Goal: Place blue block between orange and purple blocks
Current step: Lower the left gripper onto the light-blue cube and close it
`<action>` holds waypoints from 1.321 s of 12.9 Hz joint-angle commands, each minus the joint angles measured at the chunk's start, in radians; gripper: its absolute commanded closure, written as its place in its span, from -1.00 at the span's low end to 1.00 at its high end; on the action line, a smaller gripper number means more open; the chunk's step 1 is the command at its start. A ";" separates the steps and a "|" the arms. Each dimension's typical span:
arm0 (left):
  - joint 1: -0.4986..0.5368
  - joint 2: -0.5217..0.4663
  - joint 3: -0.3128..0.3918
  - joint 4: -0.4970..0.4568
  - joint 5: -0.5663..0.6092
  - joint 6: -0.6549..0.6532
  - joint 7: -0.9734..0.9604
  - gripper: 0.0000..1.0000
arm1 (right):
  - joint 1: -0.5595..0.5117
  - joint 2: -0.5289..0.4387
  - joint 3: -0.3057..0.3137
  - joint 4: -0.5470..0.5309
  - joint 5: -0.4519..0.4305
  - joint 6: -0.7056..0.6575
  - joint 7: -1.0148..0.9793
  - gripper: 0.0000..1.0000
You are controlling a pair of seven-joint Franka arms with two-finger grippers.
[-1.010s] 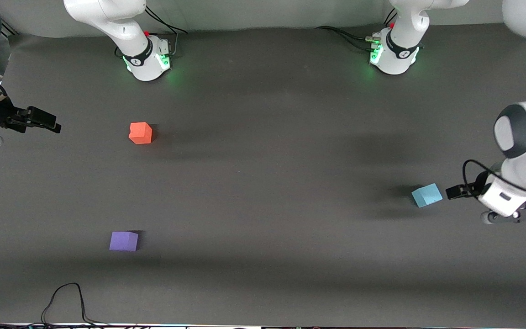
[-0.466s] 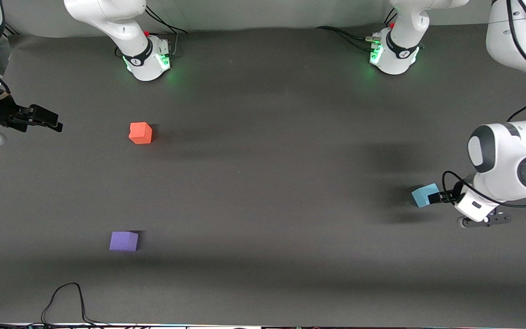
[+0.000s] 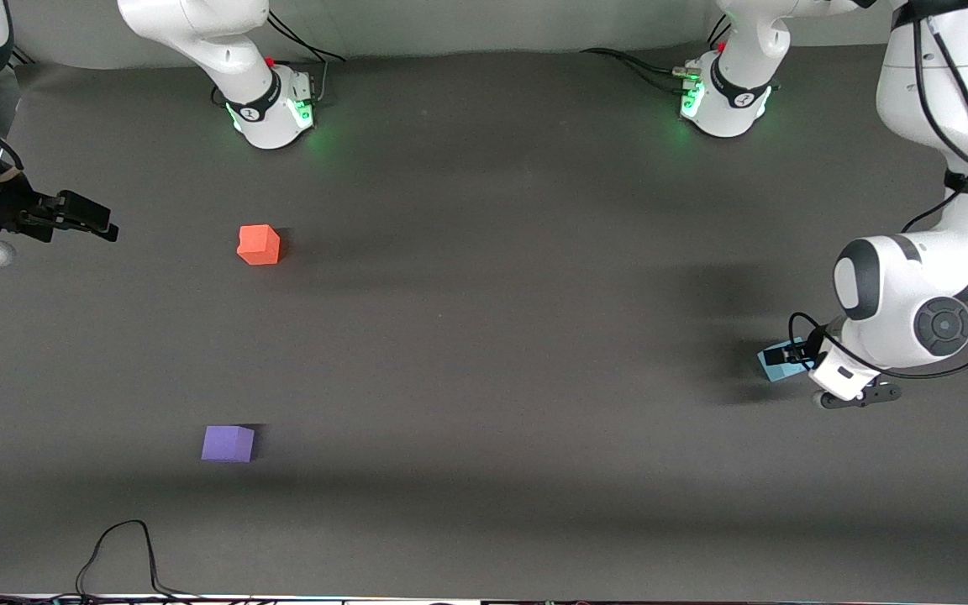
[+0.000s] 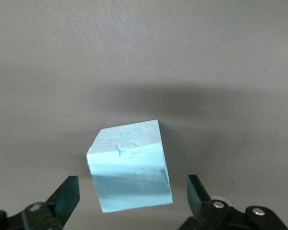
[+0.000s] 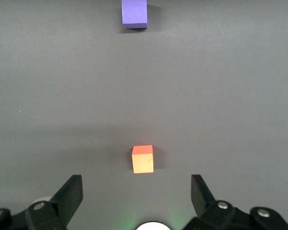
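My left gripper picks up the blue block (image 3: 771, 364) by its opposite sides next, to set it between the orange and purple blocks.
The blue block (image 3: 771, 364) lies on the dark table toward the left arm's end. My left gripper (image 3: 791, 356) is over it, open. In the left wrist view the blue block (image 4: 130, 165) sits between the two fingers (image 4: 67, 197) of my left gripper (image 4: 133, 196), with gaps on both sides. The orange block (image 3: 259, 244) and purple block (image 3: 228, 444) lie toward the right arm's end, the purple one nearer the front camera. My right gripper (image 3: 102, 225) waits open and empty beside the orange block. The right wrist view shows my right gripper (image 5: 137, 195), the orange block (image 5: 143, 159) and the purple block (image 5: 134, 13).
The two arm bases (image 3: 270, 109) (image 3: 723, 97) stand along the table's back edge. A black cable (image 3: 118, 546) loops onto the table's front edge, near the purple block. The left arm's elbow (image 3: 912, 311) hangs over the table beside the blue block.
My left arm has swung in toward the blue block, and its gripper now straddles the block instead of standing beside it. The right gripper has barely moved. No block has moved.
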 commanded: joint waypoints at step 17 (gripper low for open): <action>-0.001 -0.381 0.009 0.044 0.006 -0.444 -0.001 0.71 | -0.001 -0.020 0.002 -0.054 0.000 0.030 0.012 -1.00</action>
